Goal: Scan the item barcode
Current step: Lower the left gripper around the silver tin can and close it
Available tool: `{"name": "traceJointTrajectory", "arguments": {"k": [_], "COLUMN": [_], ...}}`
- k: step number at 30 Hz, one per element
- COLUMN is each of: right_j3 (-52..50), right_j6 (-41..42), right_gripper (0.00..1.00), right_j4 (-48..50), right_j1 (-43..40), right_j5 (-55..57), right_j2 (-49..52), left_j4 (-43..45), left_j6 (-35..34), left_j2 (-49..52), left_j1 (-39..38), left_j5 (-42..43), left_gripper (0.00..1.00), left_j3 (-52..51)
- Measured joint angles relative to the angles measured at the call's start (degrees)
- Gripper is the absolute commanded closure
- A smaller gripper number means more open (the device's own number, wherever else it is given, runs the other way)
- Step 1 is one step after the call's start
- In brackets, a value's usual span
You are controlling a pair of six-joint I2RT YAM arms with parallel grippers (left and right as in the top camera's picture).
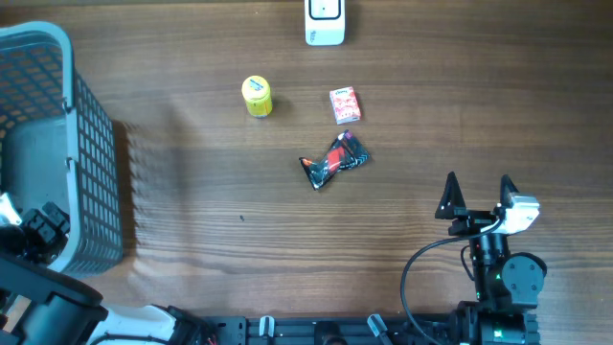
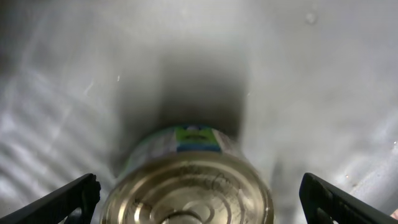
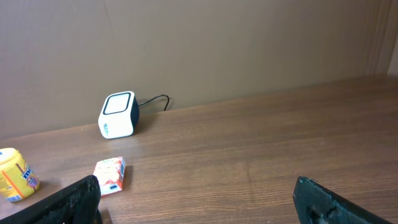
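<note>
The label has to stay uncovered to scan, so my left gripper should next grab the tin can [image 2: 189,186] across its opposite sides.
In the left wrist view a tin can [image 2: 189,186] with a ribbed metal lid and a green and blue label stands on the grey floor of the basket [image 2: 323,74]. My left gripper [image 2: 199,198] is open, with one finger on each side of the can and a gap to both. From overhead the left arm [image 1: 38,235] sits at the grey basket's [image 1: 91,144] near corner, its fingers hidden. The white barcode scanner [image 1: 325,21] stands at the table's far edge. My right gripper [image 1: 477,187] is open and holds nothing; it points toward the scanner [image 3: 118,114].
On the wooden table lie a yellow can [image 1: 257,97], a small red box [image 1: 344,104] and a black and red packet [image 1: 333,161]. The right wrist view shows the red box [image 3: 111,175] and yellow can [image 3: 15,175] at the left.
</note>
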Motion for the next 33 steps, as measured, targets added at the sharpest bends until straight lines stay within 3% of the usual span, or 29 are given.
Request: {"name": "traceJointTrajectory", "arguments": {"k": [20,33], "right_j3": [0.0,0.0], "right_j6": [0.0,0.0], "right_gripper": [0.0,0.0], "right_j4": [0.0,0.0], "right_j1": [0.0,0.0], "right_j5": [0.0,0.0], "right_j2": [0.0,0.0], "left_j4": [-0.2,-1.3], "left_j6": [-16.0,-18.9], "left_j2": [0.0,0.0], "left_j1": [-0.1,-0.1], "left_j5": [-10.5,-7.6], "left_gripper": [0.0,0.0], "left_j3": [0.0,0.0]}}
